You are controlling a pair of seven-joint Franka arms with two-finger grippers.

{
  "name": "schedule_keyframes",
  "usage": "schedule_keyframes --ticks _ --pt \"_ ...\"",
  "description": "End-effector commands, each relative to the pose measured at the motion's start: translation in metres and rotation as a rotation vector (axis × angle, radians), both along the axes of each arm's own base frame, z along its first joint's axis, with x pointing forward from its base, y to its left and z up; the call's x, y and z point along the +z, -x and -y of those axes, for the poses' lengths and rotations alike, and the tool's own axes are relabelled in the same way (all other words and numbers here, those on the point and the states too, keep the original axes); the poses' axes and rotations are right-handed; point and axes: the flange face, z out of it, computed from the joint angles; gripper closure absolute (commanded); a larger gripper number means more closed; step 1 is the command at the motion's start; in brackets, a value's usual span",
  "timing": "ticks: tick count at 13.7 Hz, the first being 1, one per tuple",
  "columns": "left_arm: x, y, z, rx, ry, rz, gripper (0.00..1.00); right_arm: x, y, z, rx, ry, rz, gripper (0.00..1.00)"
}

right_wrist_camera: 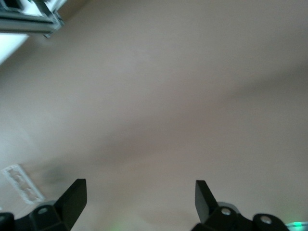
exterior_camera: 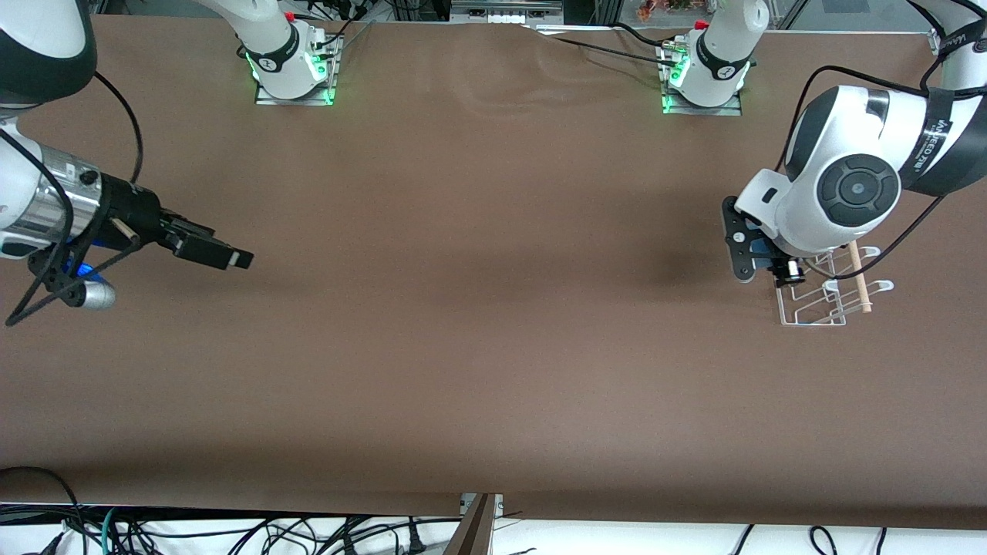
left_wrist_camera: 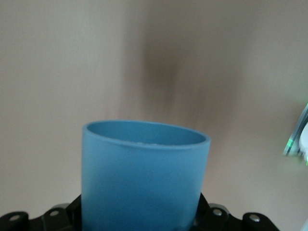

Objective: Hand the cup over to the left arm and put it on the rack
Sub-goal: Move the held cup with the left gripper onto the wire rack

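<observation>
The light-blue cup (left_wrist_camera: 144, 178) hangs short of the rack's front wires, so the robot's left gripper needs to keep holding it and move about 13 cm down and about 12 cm across, toward the rack, before letting go.
The light-blue cup (left_wrist_camera: 144, 178) fills the left wrist view, mouth pointing away from the wrist, with black fingers (left_wrist_camera: 206, 211) on both sides of it. In the front view only a blue sliver of the cup (exterior_camera: 760, 251) shows under the left wrist. My left gripper (exterior_camera: 773, 262) is shut on the cup, in the air short of the white wire rack (exterior_camera: 829, 297), off the side of the rack that faces the table's middle. The wooden dowel (exterior_camera: 860, 277) lies across the rack. My right gripper (exterior_camera: 224, 254) (right_wrist_camera: 139, 197) is open and empty, over bare table at the right arm's end.
The two arm bases (exterior_camera: 293, 69) (exterior_camera: 705, 77) with green lights stand along the table's back edge. Cables (exterior_camera: 231, 532) hang below the front edge. A brown post stands at the front middle. The brown tabletop (exterior_camera: 478, 308) lies between the arms.
</observation>
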Motion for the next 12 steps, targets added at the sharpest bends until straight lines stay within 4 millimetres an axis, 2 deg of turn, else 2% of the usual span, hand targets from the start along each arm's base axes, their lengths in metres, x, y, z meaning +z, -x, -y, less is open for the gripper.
schedule_keyframes --ticks 1,2,3,5,7,8,10,12 --pt "0.001 0.003 -0.014 0.015 -0.259 0.004 1.0 -0.006 0.054 0.005 0.149 0.07 0.046 0.01" --pt "-0.001 0.006 -0.017 0.042 -0.344 -0.011 1.0 -0.011 0.064 0.004 0.188 0.099 0.059 0.01" --pt "-0.013 0.009 -0.016 0.043 -0.443 -0.039 1.0 -0.013 0.072 -0.004 0.232 0.141 0.077 0.01" --pt "-0.051 0.011 -0.011 0.027 -0.67 -0.107 1.0 -0.012 0.088 -0.005 0.29 0.237 0.088 0.01" --pt "-0.087 0.008 -0.018 0.058 -0.848 -0.077 1.0 -0.008 0.103 0.002 0.39 0.299 0.11 0.01" --pt "-0.105 0.004 -0.021 0.069 -0.903 -0.041 1.0 -0.006 0.107 0.015 0.42 0.311 0.115 0.01" --pt "-0.134 -0.001 -0.032 0.066 -1.017 0.044 1.0 -0.002 0.107 0.034 0.464 0.308 0.124 0.01" --pt "-0.157 0.005 -0.037 0.05 -1.107 0.139 1.0 -0.003 0.106 0.04 0.468 0.31 0.123 0.01"
